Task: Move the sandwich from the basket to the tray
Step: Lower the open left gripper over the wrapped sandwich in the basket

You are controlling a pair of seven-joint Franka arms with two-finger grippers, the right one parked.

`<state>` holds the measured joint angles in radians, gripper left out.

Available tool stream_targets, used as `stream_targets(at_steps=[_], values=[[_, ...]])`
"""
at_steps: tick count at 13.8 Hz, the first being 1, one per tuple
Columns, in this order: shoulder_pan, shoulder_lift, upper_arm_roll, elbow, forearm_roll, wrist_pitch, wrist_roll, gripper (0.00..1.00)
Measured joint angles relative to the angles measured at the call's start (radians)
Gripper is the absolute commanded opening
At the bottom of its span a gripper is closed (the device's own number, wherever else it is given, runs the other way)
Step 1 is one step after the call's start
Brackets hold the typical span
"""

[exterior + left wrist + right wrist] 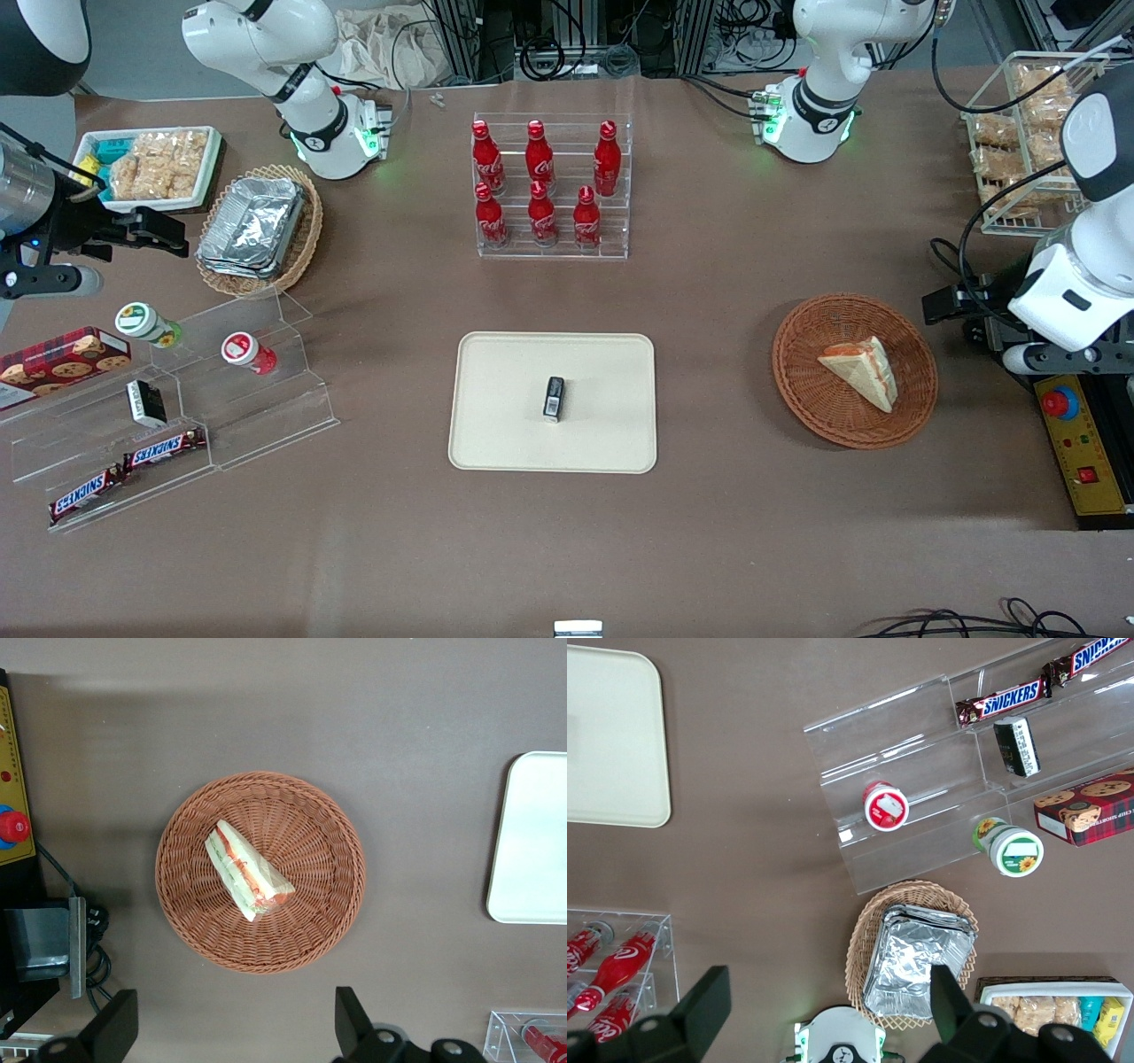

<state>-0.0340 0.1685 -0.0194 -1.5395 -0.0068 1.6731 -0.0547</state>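
I need to grab the sandwich (861, 370) across its two flat bread sides with my left gripper next, because the sandwich is a wedge with pointed ends.
The sandwich (861, 370) (246, 870), a pale bread wedge with red-orange and green filling, lies in the round reddish-brown wicker basket (797, 394) (190, 926). My left gripper (944, 306) (235, 1028) hangs above the table beside the basket, toward the working arm's end. Its fingers (356, 1020) stand wide open with nothing between them. The cream-beige tray (505, 399) (532, 842) (611, 735) lies mid-table, toward the parked arm from the basket. A small black object (554, 398) rests on the tray's middle.
A clear rack of red cola bottles (549, 190) stands farther from the front camera than the tray. A yellow control box with a red button (1076, 443) (12, 824) sits beside the basket. A wire rack of bagged snacks (1019, 133) stands at the working arm's end.
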Motion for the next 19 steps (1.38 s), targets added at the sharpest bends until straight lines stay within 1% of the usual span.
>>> stream_targets(at_steps=[5, 7, 9, 11, 13, 16, 19], values=[[-0.001, 0.013, 0.0, 0.004, 0.0, 0.0, -0.004, 1.0], [-0.001, 0.026, 0.0, 0.004, -0.002, 0.002, -0.087, 1.0], [-0.001, 0.048, 0.0, -0.014, -0.002, 0.061, -0.225, 1.0], [-0.001, 0.069, 0.0, -0.089, -0.001, 0.18, -0.349, 1.0], [0.002, 0.086, 0.003, -0.166, -0.001, 0.257, -0.473, 1.0], [0.006, 0.115, 0.007, -0.25, 0.004, 0.34, -0.569, 1.0], [0.006, 0.144, 0.007, -0.34, 0.034, 0.443, -0.627, 1.0]])
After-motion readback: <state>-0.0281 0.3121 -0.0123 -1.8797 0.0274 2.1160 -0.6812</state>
